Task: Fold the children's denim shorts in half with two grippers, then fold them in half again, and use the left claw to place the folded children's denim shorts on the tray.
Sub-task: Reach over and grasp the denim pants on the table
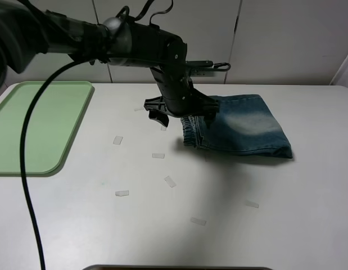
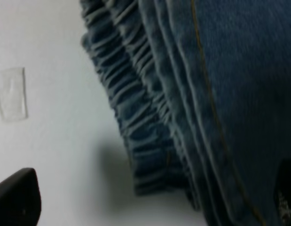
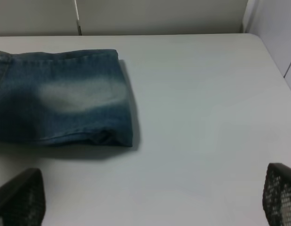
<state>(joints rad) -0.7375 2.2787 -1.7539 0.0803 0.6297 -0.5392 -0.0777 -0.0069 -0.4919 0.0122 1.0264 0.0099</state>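
The shorts' gathered waistband edge [image 1: 189, 133] is still below the fingers of my left gripper, with bare table beside it, so my left gripper needs to lower first and then close on the edge.
The children's denim shorts [image 1: 244, 128] lie folded in a compact stack right of the table's middle, with the gathered waistband edge [image 2: 136, 117] facing left. My left gripper [image 1: 184, 115] hangs open right at that edge: one finger [image 2: 16, 200] stands over the bare table beside it, the other [image 2: 286, 195] over the denim. Nothing is pinched between them. The pale-green tray [image 1: 39, 126] sits at the far left, with nothing on it. My right gripper [image 3: 152, 202] is open over bare table, well back from the shorts [image 3: 60, 96], and does not show in the high view.
Several small clear tape pieces [image 1: 158, 156] dot the white table [image 1: 263, 202] between the tray and the shorts. The left arm's black cable [image 1: 27, 169] hangs down across the left side. A tiled wall runs behind the table.
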